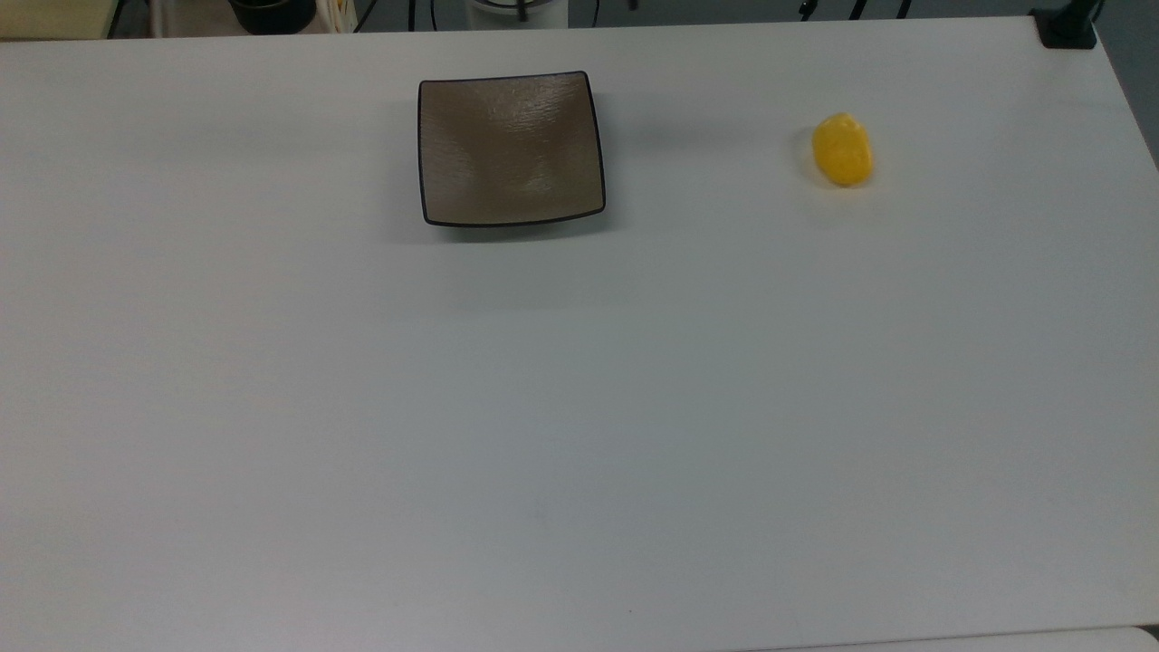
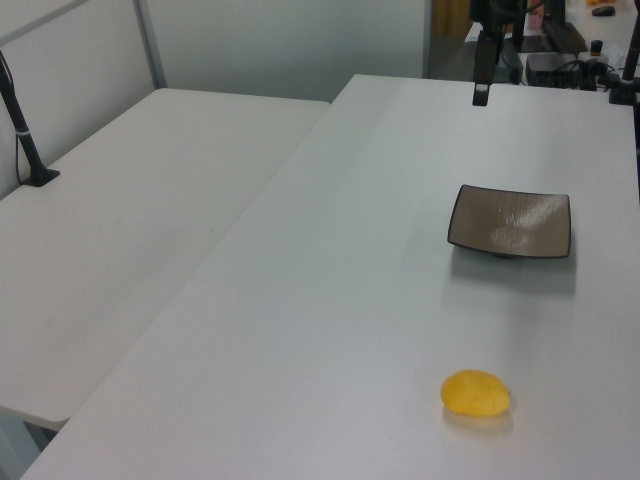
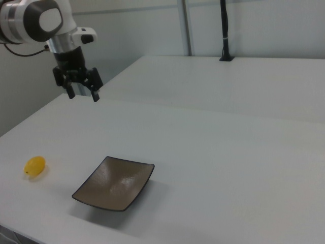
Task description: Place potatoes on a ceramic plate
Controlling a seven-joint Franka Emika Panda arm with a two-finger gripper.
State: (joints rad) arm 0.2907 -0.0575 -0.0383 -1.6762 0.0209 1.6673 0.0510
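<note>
I should next use my gripper to grab the yellow potato by its rounded middle (image 2: 475, 393), so that the potato gets onto the ceramic plate (image 2: 511, 223).
The potato (image 1: 842, 149) is a small glossy yellow-orange oval lying alone on the white table, toward the top view's upper right. It also appears low in the left view (image 2: 476, 393) and at the right view's far left (image 3: 34, 166). The ceramic plate (image 1: 512, 149) is square and brownish-grey with a thin black rim, and nothing lies on it (image 2: 510, 220) (image 3: 114, 184). My gripper (image 3: 84, 96) hangs open in the air beyond the plate, well above the table and far from both things. One of its dark fingers (image 2: 481, 85) shows at the left view's top.
A second white table (image 2: 120, 210) adjoins the work table (image 1: 579, 407) along one long side. A black post (image 2: 25, 140) is clamped to that second table, and a black clamp (image 1: 1068, 29) sits at the top view's upper right corner.
</note>
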